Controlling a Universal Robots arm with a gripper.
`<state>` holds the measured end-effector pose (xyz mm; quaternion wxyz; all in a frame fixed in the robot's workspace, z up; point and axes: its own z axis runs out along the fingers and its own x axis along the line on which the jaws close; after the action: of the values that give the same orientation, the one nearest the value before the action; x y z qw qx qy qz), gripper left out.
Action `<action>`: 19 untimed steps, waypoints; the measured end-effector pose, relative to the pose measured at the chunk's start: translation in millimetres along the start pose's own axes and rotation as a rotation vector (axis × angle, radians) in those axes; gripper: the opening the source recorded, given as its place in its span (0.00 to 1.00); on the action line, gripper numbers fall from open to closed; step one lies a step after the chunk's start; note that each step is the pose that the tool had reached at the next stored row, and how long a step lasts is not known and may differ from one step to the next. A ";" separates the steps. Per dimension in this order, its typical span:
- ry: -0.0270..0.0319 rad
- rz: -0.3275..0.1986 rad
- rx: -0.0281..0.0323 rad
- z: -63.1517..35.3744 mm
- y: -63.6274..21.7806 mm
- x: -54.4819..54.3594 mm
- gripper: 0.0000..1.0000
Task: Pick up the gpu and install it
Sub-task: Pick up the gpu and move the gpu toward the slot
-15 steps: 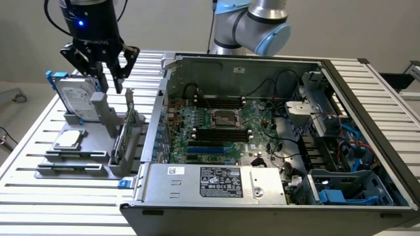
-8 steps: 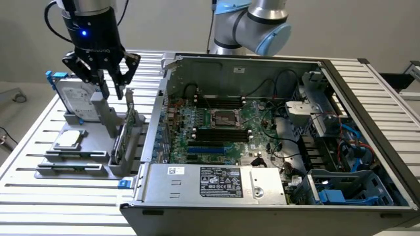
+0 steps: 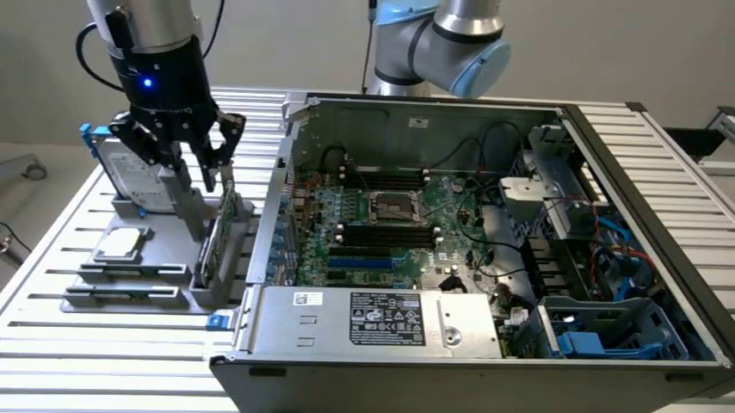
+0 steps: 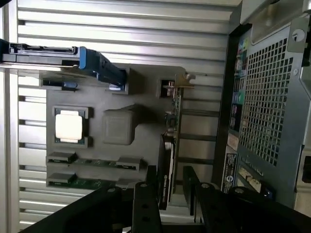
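Note:
The gripper grabs the GPU [image 4: 171, 127] across its black cooler [image 4: 166, 170] next, where the GPU's two flat sides sit close together. The GPU stands on edge in its holder.
The gpu [image 3: 226, 225] stands on edge in a slot of the grey parts holder [image 3: 202, 291], on the exterior view's left beside the open computer case [image 3: 344, 323]. In the wrist view the gpu [image 4: 171, 127] appears edge-on, green board with a black cooler and its silver bracket [image 4: 178, 81] at the far end. My gripper [image 3: 193, 177] hangs open just above the card. The two black fingers [image 4: 148, 191] straddle the card's near end in the wrist view, one on each side, with gaps showing. Nothing is held.
The holder also carries a silver hard drive with a blue frame [image 3: 120, 165], a square processor chip [image 3: 122, 243] and two memory sticks [image 3: 124, 272]. Inside the case lies the motherboard [image 3: 391, 225] with blue card slots [image 3: 358, 258]. The case wall [image 4: 272, 97] stands close beside the card.

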<state>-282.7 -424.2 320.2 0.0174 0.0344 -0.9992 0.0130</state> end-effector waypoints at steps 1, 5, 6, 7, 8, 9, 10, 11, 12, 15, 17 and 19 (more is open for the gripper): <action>0.0000 0.000 0.0001 1.9 -4.0 0.1 0.36; 0.0001 0.000 0.0001 9.7 -20.3 0.3 0.36; 0.0001 0.000 0.0001 11.5 -23.8 0.1 0.36; 0.0000 0.000 0.0001 13.4 -26.4 -0.4 0.36; -0.0002 0.000 -0.0001 15.3 -27.8 -1.3 0.36; -0.0001 0.000 0.0000 17.1 -28.4 -2.5 0.36; 0.0002 0.000 0.0002 18.7 -28.4 -4.0 0.36; 0.0003 0.001 0.0002 20.4 -28.5 -5.4 0.36; 0.0001 0.002 0.0000 22.4 -28.5 -6.5 0.36; 0.0004 0.010 -0.0002 27.6 -26.4 -7.6 0.36; 0.0006 0.017 -0.0004 31.2 -24.3 -7.9 0.36; 0.0007 0.025 -0.0008 34.9 -21.9 -8.2 0.36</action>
<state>-274.2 -446.4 285.5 0.0176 0.0219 -0.9995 0.0129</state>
